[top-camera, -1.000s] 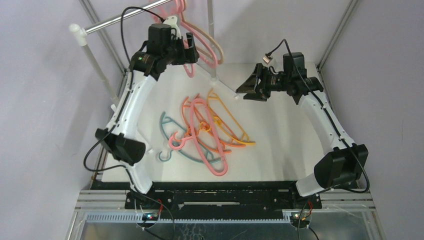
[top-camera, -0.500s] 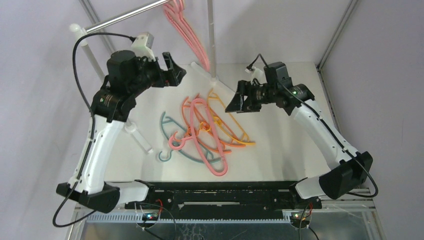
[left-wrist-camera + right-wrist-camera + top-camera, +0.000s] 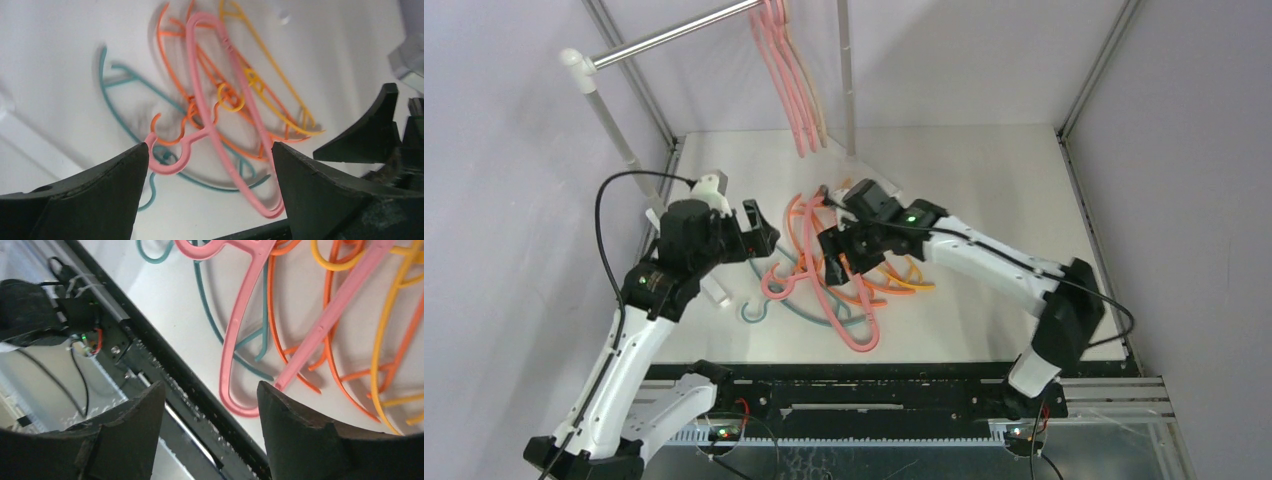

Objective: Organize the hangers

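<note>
The hook and rounded end should stay free for handover, so my right gripper will next grab the pink hanger's [image 3: 215, 115] arm [image 3: 224, 158] beside its hook.
Several hangers lie tangled mid-table: a pink one [image 3: 776, 288], a teal one [image 3: 749, 312], orange ones [image 3: 796, 215] and a yellow-orange one [image 3: 904, 275]. Pink and beige hangers [image 3: 789, 80] hang on the silver rail [image 3: 674, 35]. My left gripper [image 3: 764, 232] is open and empty, raised just left of the pile. Its view shows the pink hanger [image 3: 215, 115], the teal hanger [image 3: 120, 120] and an orange hanger [image 3: 170, 65] between its fingers [image 3: 210, 155]. My right gripper [image 3: 836, 265] is open and empty over the pile. Its view [image 3: 210, 390] shows the pink hanger [image 3: 240, 325] and the teal hanger [image 3: 207, 310] below.
The rail's white post [image 3: 614, 130] stands at the back left, with a white base piece [image 3: 714, 290] lying left of the pile. The black front bar [image 3: 864, 372] runs along the table's near edge and also shows in the right wrist view [image 3: 165, 365].
My left gripper has come down from the rail to the left of the pile. The hung hangers have swung back under the rail. My right gripper has moved from the back right to over the pile.
</note>
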Robot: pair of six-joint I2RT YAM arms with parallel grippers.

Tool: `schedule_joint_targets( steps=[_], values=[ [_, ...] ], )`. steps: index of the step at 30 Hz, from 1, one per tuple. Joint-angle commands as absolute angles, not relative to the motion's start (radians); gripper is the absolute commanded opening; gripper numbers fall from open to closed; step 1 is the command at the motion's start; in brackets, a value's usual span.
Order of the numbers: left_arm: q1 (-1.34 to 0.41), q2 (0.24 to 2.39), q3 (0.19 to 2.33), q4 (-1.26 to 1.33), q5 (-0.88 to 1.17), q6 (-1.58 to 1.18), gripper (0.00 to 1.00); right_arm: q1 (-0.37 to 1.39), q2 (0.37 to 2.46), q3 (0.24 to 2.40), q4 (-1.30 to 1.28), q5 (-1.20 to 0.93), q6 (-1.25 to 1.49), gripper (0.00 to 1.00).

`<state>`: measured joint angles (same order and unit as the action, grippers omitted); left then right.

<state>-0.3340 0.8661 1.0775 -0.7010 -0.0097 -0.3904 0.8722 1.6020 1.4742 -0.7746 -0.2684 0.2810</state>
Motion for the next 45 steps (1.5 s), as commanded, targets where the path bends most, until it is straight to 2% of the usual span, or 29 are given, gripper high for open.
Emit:
schedule_joint_targets(
  steps=[1,8,14,22,25,28,29,34,40,45],
  values=[
    [-0.327,0.774,0.952,-0.667,-0.088,-0.455,0.96,0.922,1.744,1.481,-0.651,-0.169,0.285,0.73],
    [-0.328,0.658,0.783,-0.669,-0.103,-0.515,0.93,1.009,1.951,1.532,-0.601,-0.032,0.305,0.7],
    [-0.328,0.638,0.758,-0.698,-0.099,-0.505,0.93,1.012,2.042,1.538,-0.558,-0.022,0.339,0.66],
    [-0.327,0.6,0.739,-0.72,-0.098,-0.517,0.92,1.003,2.074,1.521,-0.523,-0.017,0.339,0.5],
    [-0.327,0.577,0.755,-0.752,-0.108,-0.513,0.92,0.991,2.07,1.514,-0.508,-0.051,0.335,0.39],
    [-0.328,0.557,0.76,-0.765,-0.094,-0.511,0.91,0.977,2.06,1.509,-0.501,-0.094,0.333,0.22],
    [-0.327,0.547,0.759,-0.765,-0.085,-0.513,0.91,0.972,2.048,1.507,-0.502,-0.103,0.332,0.2],
    [-0.327,0.502,0.75,-0.755,-0.034,-0.517,0.89,0.93,1.93,1.518,-0.498,-0.251,0.363,0.16],
    [-0.328,0.423,0.748,-0.703,0.047,-0.491,0.87,0.815,1.792,1.562,-0.363,-0.498,0.602,0.12],
    [-0.33,0.381,0.741,-0.666,0.088,-0.489,0.86,0.761,1.823,1.677,-0.244,-0.589,0.789,0.12]
  ],
)
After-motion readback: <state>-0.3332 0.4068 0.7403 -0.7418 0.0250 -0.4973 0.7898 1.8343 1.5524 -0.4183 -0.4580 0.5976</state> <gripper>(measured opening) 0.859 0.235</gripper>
